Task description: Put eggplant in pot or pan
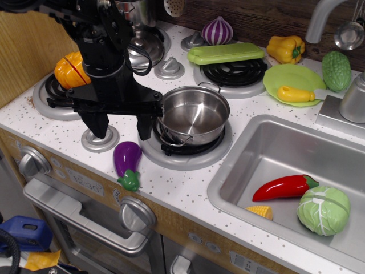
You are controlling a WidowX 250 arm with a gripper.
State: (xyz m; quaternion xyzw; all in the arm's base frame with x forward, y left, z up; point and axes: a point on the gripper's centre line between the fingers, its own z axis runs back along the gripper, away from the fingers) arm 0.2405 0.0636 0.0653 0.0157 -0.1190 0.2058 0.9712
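The robot's gripper next needs to grab the eggplant by its purple body (126,156), and then it needs to put the eggplant in the steel pot (193,116).
The purple eggplant (126,162) with its green stem cap lies on the white speckled counter near the front edge, stem toward me. The shiny steel pot (193,116) with wire loop handles sits empty on the front burner, just right and behind the eggplant. My black gripper (121,124) hangs above the counter just behind the eggplant and left of the pot. It is open, one finger (98,124) at the left and one finger (145,127) beside the pot, and holds nothing.
An orange pumpkin toy (72,69) sits on the left burner. A striped onion (217,30), green lid (226,53), yellow pepper (286,48) and green plate (293,84) with a toy knife stand behind. The sink (274,148) at right holds a red chili, corn and cabbage.
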